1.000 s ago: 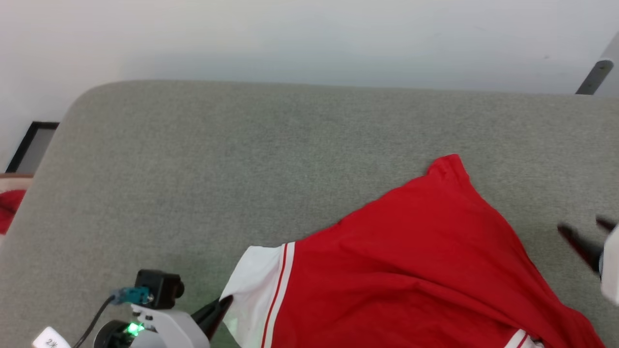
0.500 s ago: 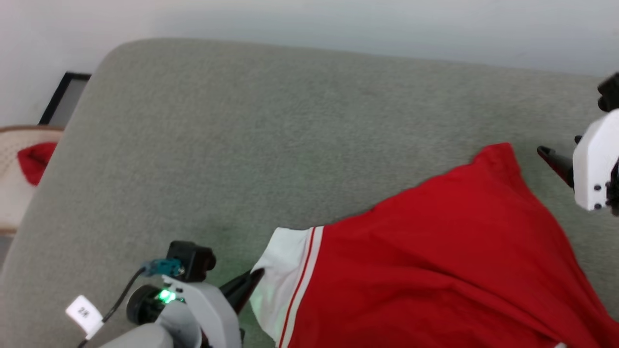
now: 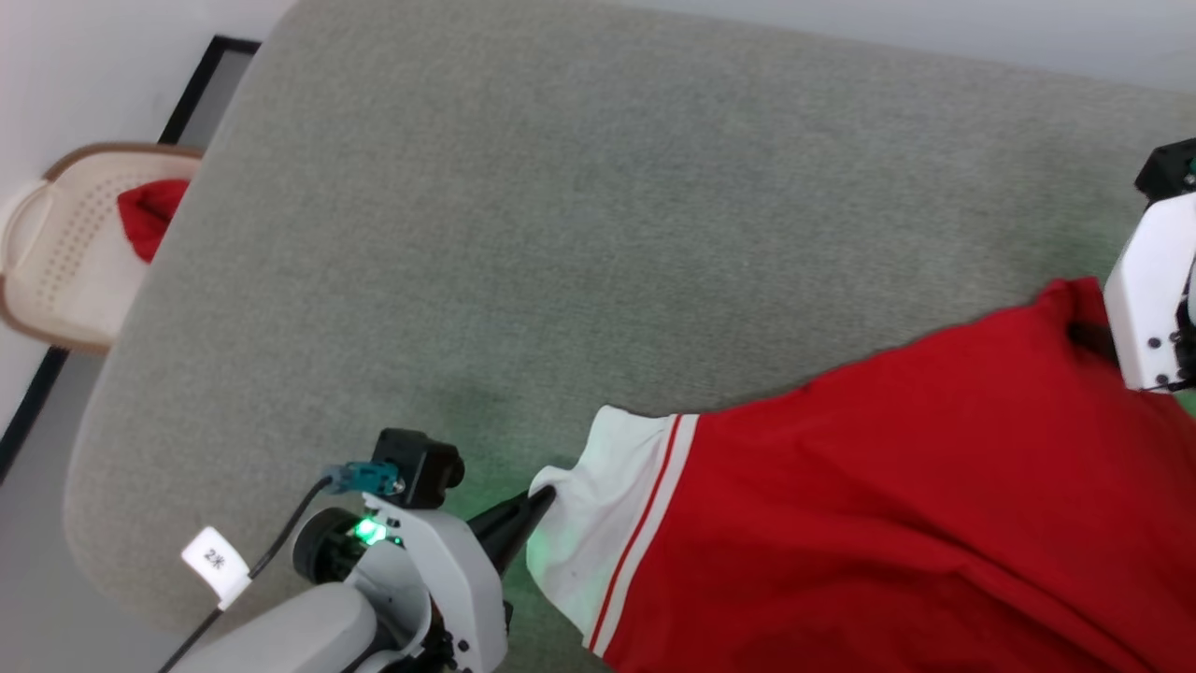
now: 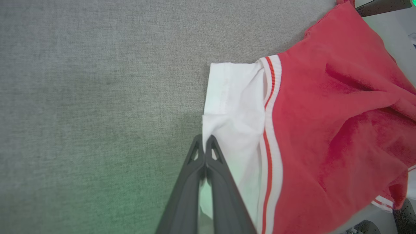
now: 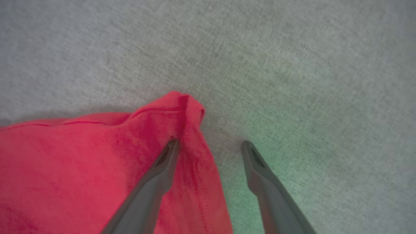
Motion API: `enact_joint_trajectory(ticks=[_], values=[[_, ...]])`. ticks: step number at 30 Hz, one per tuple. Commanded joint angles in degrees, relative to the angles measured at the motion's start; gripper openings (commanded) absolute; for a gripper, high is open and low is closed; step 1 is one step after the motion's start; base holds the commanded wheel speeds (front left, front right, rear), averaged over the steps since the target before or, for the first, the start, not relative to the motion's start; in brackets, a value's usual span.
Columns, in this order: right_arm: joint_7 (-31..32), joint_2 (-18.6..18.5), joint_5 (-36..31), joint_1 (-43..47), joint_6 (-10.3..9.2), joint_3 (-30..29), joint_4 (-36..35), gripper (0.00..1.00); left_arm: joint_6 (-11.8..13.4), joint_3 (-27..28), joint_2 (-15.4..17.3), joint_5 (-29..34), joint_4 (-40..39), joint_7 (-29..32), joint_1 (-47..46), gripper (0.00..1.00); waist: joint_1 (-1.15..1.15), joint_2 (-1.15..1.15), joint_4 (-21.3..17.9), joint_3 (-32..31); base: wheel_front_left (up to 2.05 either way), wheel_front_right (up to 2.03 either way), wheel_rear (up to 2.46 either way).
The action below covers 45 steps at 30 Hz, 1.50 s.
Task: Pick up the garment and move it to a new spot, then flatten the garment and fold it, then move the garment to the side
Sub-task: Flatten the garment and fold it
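Observation:
The right gripper pinches the spread shirt by its red corner (image 3: 1078,298) (image 5: 191,117) next, since that corner stands up in a fold.
The garment (image 3: 888,495) is a bright red shirt lying spread on the grey cushion (image 3: 561,234), with its white, stripe-edged sleeve end (image 3: 598,505) pointing left. My left gripper (image 4: 204,144) is shut on the edge of that white sleeve (image 4: 237,107); it also shows in the head view, low and left of centre (image 3: 540,497). My right gripper (image 5: 210,144) is open at the garment's far red corner (image 5: 182,104). One of its fingers (image 5: 162,165) lies over the red cloth and the other over bare cushion. Its white housing (image 3: 1149,299) sits at the right edge of the head view.
A cream perforated basket (image 3: 65,252) holding a small red cloth (image 3: 149,210) stands off the cushion's left side. The cushion's rounded left edge (image 3: 103,411) drops to grey floor. A pale wall runs behind the cushion.
The head camera has swung, shifting the whole picture. My open right gripper has come from beside the garment up to its far red corner. The left gripper stays shut on the sleeve.

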Motion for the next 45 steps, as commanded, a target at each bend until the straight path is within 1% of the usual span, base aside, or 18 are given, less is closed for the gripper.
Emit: enact_joint_trajectory(ticks=[1, 8, 9, 10, 11, 14, 18, 20, 26, 30, 31, 33, 36, 38, 41, 45], values=[[0.58, 0.14, 1.01, -0.66, -0.04, 1.16, 2.08, 1.0, -0.58, -0.06, -0.67, 0.3, 0.71, -0.25, -0.76, 0.0, 0.0, 0.0, 1.69, 1.58, 0.0, 0.0, 0.0], [2.17, 0.95, 2.34, -0.68, -0.05, 4.78, 8.71, 1.0, -1.96, -0.27, -2.12, 0.39, 2.95, -0.43, -1.79, 0.0, 0.0, 0.0, 2.74, 2.33, 0.0, 0.0, 0.0], [2.58, 0.73, 2.37, -0.76, -0.05, 5.35, 9.4, 0.5, -2.02, -0.24, -2.26, 0.37, 3.19, -0.48, -1.88, 0.0, 0.0, 0.0, 2.78, 2.32, 0.0, 0.0, 0.0], [3.09, 0.58, 2.38, -0.83, -0.06, 6.06, 9.89, 0.02, -2.07, -0.22, -2.34, 0.3, 3.47, -0.52, -1.89, 0.0, 0.0, 0.0, 2.77, 2.28, 0.0, 0.0, 0.0], [3.67, 0.46, 2.41, -0.85, -0.06, 6.85, 10.09, 0.0, -2.13, -0.18, -2.42, 0.19, 3.72, -0.59, -1.87, 0.0, 0.0, 0.0, 2.73, 2.18, 0.0, 0.0, 0.0], [3.5, -0.16, 2.59, -1.9, -0.05, 7.3, 11.08, 0.0, -2.27, -0.14, -2.33, -0.02, 4.44, -0.6, -1.74, 0.0, 0.0, 0.0, 2.4, 1.7, 0.0, 0.0, 0.0], [2.82, 0.43, 3.53, -3.43, -0.05, 7.29, 11.8, 0.0, -2.86, -0.18, -1.58, -0.77, 4.35, 0.45, -1.95, 0.0, 0.0, 0.0, 1.35, 0.47, 0.0, 0.0, 0.0], [2.86, 0.81, 4.64, -4.25, -0.05, 7.64, 11.09, 0.0, -3.22, 0.4, -1.04, -1.64, 3.71, 1.55, -2.82, 0.0, 0.0, 0.0, 0.68, -0.39, 0.0, 0.0, 0.0], [0.74, 1.06, 6.61, -8.18, -0.05, 7.94, 8.74, 0.0, -2.45, 2.0, 2.29, -4.25, 1.48, 8.27, -7.23, 0.0, 0.0, 0.0, -1.9, -3.85, 0.0, 0.0, 0.0], [-2.29, 1.67, 7.42, -9.72, -0.05, 8.51, 6.6, 0.0, -2.27, 3.12, 4.57, -3.73, 0.56, 13.61, -13.24, 0.0, 0.0, 0.0, -3.58, -6.97, 0.0, 0.0, 0.0], [-2.29, 1.67, 7.42, -9.72, -0.05, 8.51, 6.6, 0.0, -2.27, 3.12, 4.57, -3.73, 0.56, 13.61, -13.24, 0.0, 0.0, 0.0, -3.58, -6.97, 0.0, 0.0, 0.0], [-3.89, 1.63, 7.72, -10.47, -0.05, 9.08, 5.28, 0.0, -3.01, 3.56, 5.29, -3.25, 0.99, 16.28, -16.95, 0.0, 0.0, 0.0, -4.34, -8.65, 0.0, 0.0, 0.0], [-6.2, 2.0, 8.13, -11.76, -0.05, 9.94, 3.56, 0.0, -4.42, 4.74, 5.35, -3.15, 2.97, 19.42, -22.56, 0.0, 0.0, 0.0, -5.67, -11.4, 0.0, 0.0, 0.0], [-8.06, 2.17, 8.54, -12.82, -0.05, 9.46, 2.97, 0.0, -5.31, 5.38, 4.64, -3.12, 4.98, 21.37, -26.35, 0.0, 0.0, 0.0, -6.37, -12.94, 0.0, 0.0, 0.0], [-11.3, 3.45, 8.61, -14.4, -0.05, 8.55, 3.28, 0.0, -6.76, 6.07, 3.39, -3.02, 8.86, 23.79, -31.55, 0.0, 0.0, 0.0, -7.54, -15.17, 0.0, 0.0, 0.0], [-15.37, 4.93, 6.7, -17.03, -0.05, 9.21, 3.56, 0.0, -8.95, 6.28, 1.76, -1.79, 14.57, 26.39, -38.02, 0.0, 0.0, 0.0, -9.04, -17.49, 0.0, 0.0, 0.0]])
